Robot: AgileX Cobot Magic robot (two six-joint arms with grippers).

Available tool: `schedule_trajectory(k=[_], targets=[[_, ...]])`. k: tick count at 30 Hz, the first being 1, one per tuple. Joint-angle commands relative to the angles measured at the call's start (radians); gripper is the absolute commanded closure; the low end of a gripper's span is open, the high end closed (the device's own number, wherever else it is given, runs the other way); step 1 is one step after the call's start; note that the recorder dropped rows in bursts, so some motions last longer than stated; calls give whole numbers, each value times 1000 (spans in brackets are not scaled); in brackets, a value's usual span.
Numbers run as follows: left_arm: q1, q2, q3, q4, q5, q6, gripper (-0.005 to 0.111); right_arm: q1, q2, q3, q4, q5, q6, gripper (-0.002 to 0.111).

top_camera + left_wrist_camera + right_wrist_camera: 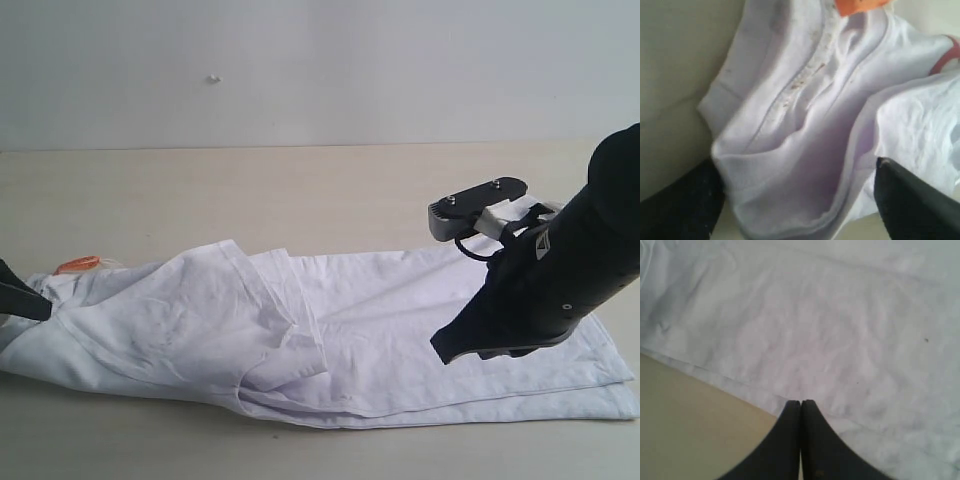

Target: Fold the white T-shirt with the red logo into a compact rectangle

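Observation:
The white T-shirt needs to be folded into a compact rectangle, so my left gripper should next grab it by its fold at the collar end (40,312) (790,192).
The white T-shirt (380,320) lies across the table, folded lengthwise into a long band, with a bunched flap (180,310) on its left half. The orange neck tag (78,265) shows at the far left, and in the left wrist view the tag (860,5) sits by the ribbed collar (815,60). Only a red sliver of the red logo (946,57) peeks from under a fold. My left gripper (795,165) stands open, its fingers either side of a fold at the collar end (25,300). Hovering over the shirt's near edge, my right gripper (801,402) is shut and empty (447,350).
The beige table (300,190) stretches bare behind the shirt up to a pale wall (300,70). A narrow strip of table (120,430) runs in front of the shirt. The right arm's black body (570,270) hangs above the shirt's right end.

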Motion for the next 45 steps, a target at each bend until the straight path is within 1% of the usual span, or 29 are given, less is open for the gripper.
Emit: schedule_trajectory(k=[1, 2, 5, 6, 7, 9, 10, 11, 13, 14, 15, 19, 22, 26, 28, 31, 39, 41, 45], targets=[[-64, 4, 1, -7, 24, 51, 29, 1, -2, 4, 0, -6, -10, 108], [-89, 4, 1, -7, 24, 60, 29, 1, -2, 4, 0, -6, -10, 108], [-131, 4, 1, -5, 7, 62, 29, 1, -2, 4, 0, -6, -10, 108], [-143, 4, 1, -5, -2, 62, 32, 1, -2, 4, 0, -6, -10, 108], [-150, 4, 1, -5, -4, 60, 41, 1, -2, 4, 0, -6, -10, 108], [-150, 4, 1, -7, -8, 60, 56, 1, -2, 4, 0, -6, -10, 108], [-150, 4, 1, -7, -10, 60, 67, 1, -2, 4, 0, -6, -10, 108], [-150, 4, 1, -7, -10, 60, 75, 1, -2, 4, 0, -6, -10, 108], [-150, 4, 1, -6, -10, 62, 96, 1, -2, 4, 2, -6, -10, 108], [-150, 4, 1, -6, -10, 62, 104, 1, -2, 4, 2, -6, -10, 108], [-150, 4, 1, -6, -10, 67, 106, 1, -2, 4, 2, -6, -10, 108], [-150, 4, 1, -1, -13, 73, 107, 1, -2, 4, 2, -6, -10, 108], [-146, 4, -1, 39, -23, 55, 107, 1, -2, 4, 2, -6, -10, 108], [-110, -5, -1, 50, -42, 29, 107, 1, -2, 4, 2, -4, -10, 108], [-81, -11, -1, 50, -42, 24, 107, 1, -2, 4, 2, -2, -10, 108], [-19, -26, -1, 50, -42, 16, 107, 1, -2, 4, 2, 2, -10, 108], [163, -77, -1, 10, -42, 16, 107, 1, -2, 4, 2, 4, -10, 108], [207, -91, -1, -21, -40, 16, 107, 1, -2, 4, 2, 4, -10, 108], [260, -118, -1, -139, -9, 16, 107, 1, -2, 4, 7, 4, -10, 108]])
